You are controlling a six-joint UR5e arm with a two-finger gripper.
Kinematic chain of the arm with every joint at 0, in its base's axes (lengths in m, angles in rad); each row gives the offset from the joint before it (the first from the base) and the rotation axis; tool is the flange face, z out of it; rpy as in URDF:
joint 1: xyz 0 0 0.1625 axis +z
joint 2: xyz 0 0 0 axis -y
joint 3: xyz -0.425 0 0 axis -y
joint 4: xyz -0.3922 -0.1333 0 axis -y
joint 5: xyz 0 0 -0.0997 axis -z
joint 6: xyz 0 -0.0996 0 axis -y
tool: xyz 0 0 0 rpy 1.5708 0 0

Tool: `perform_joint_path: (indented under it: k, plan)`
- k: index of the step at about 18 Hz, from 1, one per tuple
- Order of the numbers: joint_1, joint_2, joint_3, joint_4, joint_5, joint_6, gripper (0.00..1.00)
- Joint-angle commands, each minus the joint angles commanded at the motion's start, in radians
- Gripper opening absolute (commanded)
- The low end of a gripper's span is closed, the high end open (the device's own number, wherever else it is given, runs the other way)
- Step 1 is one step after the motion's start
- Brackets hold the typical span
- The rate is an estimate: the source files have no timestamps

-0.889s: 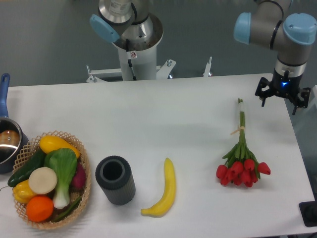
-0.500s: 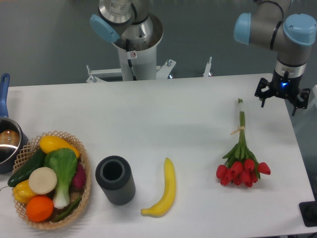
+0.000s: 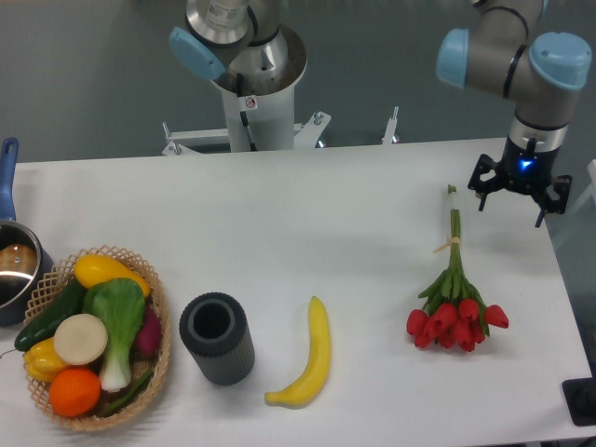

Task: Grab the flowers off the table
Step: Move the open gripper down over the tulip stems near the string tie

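The red tulips [image 3: 455,324] are to be picked up from the table, so my gripper should grab them by their long green stems next.
The flowers [image 3: 453,298], a bunch of red tulips with long green stems tied by a pale band, lie on the white table [image 3: 326,214] at the right, heads toward the front. My gripper [image 3: 519,191] hangs above the table's far right, just right of the stem ends, open and empty, not touching the flowers.
A yellow banana [image 3: 307,358] lies at the front middle. A dark grey ribbed cylinder [image 3: 216,338] stands left of it. A wicker basket [image 3: 158,307] of vegetables sits at the front left, a pot [image 3: 14,270] behind it. The arm's base [image 3: 256,84] stands behind the table.
My gripper has shifted slightly left and toward the stem ends of the flowers. Nothing else has moved.
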Motion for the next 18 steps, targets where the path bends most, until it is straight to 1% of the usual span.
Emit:
perform_joint_path:
  k: [4, 7, 10, 11, 13, 18]
  plan:
    - [-0.008, -0.020, -0.011, 0.002, 0.000, -0.014, 1.00]
    - [-0.009, -0.035, -0.026, 0.037, -0.008, -0.029, 1.00]
    - [-0.008, -0.043, -0.067, 0.070, -0.061, -0.031, 1.00]
    - [-0.008, -0.049, -0.071, 0.077, -0.061, -0.034, 1.00]
    - [-0.006, -0.058, -0.071, 0.075, -0.061, -0.057, 1.00]
    - [-0.009, -0.087, -0.069, 0.071, -0.060, -0.062, 1.00]
